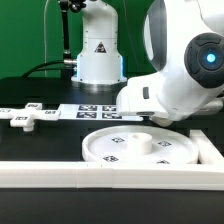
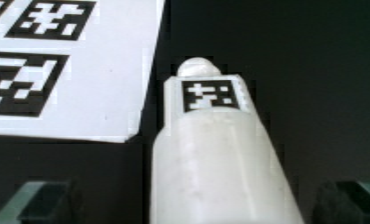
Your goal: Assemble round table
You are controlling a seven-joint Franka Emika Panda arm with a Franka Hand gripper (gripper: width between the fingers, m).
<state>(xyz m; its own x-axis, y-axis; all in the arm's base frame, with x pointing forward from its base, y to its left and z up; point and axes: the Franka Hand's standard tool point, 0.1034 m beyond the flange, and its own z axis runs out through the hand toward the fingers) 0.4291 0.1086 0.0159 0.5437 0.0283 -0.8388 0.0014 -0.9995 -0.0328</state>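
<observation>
My gripper grips the white post by the opposite end [image 2: 228,205] next. That leaves the post's rounded end free to enter the disc's hub.
The short thick white post [image 2: 208,140] lies on the black table with a tag on its upper side near the rounded far end. My gripper [image 2: 191,205] is open and straddles the post's near end. A dark fingertip [image 2: 40,200] shows on each side, with a gap between it and the post. In the exterior view my arm's white wrist [image 1: 165,85] hides the fingers and most of the post. The large rimmed round disc [image 1: 135,148] lies flat below the wrist. The small cross-shaped piece [image 1: 25,118] lies at the exterior view's left.
The marker board [image 1: 95,110] lies behind the disc; its corner [image 2: 66,70] is beside the post. A long white border bar [image 1: 60,175] runs along the front and another [image 1: 205,150] at the exterior view's right. The arm's base [image 1: 97,50] stands at the back.
</observation>
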